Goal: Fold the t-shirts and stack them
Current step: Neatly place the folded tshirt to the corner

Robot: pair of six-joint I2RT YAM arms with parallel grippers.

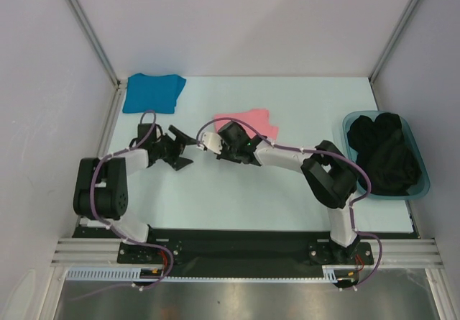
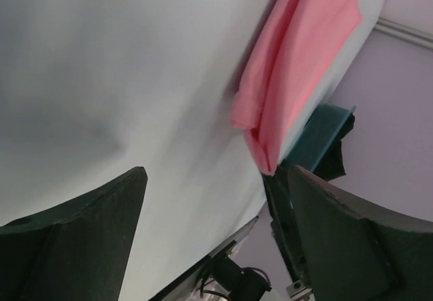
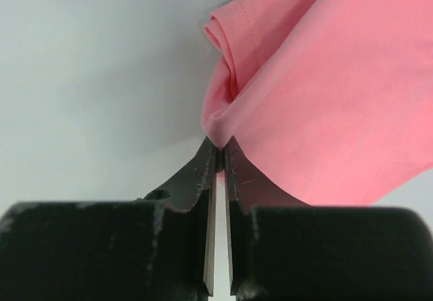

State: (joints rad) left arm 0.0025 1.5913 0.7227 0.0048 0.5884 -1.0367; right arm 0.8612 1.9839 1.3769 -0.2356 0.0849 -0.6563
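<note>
Next, my left gripper should grab the salmon pink t-shirt by its bunched near edge point(image 1: 218, 128), folded layers together, to stack it on the teal-blue t-shirt point(image 1: 152, 92).
A salmon pink t-shirt point(image 1: 255, 119) lies partly folded mid-table; it fills the upper right of the right wrist view point(image 3: 325, 84) and of the left wrist view point(image 2: 298, 71). My right gripper point(image 1: 230, 134) is shut on a bunched fold at the shirt's near left edge, its jaws pinched together on the fabric point(image 3: 220, 147). My left gripper point(image 1: 185, 148) hovers open just left of it, with nothing between its fingers point(image 2: 74, 240) but bare table. A teal-blue t-shirt point(image 1: 152, 92) lies folded at the back left corner.
A translucent teal tub point(image 1: 352, 121) holding dark clothing point(image 1: 388, 154) stands at the right edge; its corner point(image 2: 318, 135) shows in the left wrist view. White walls and metal rails enclose the table. The two wrists are close together mid-table.
</note>
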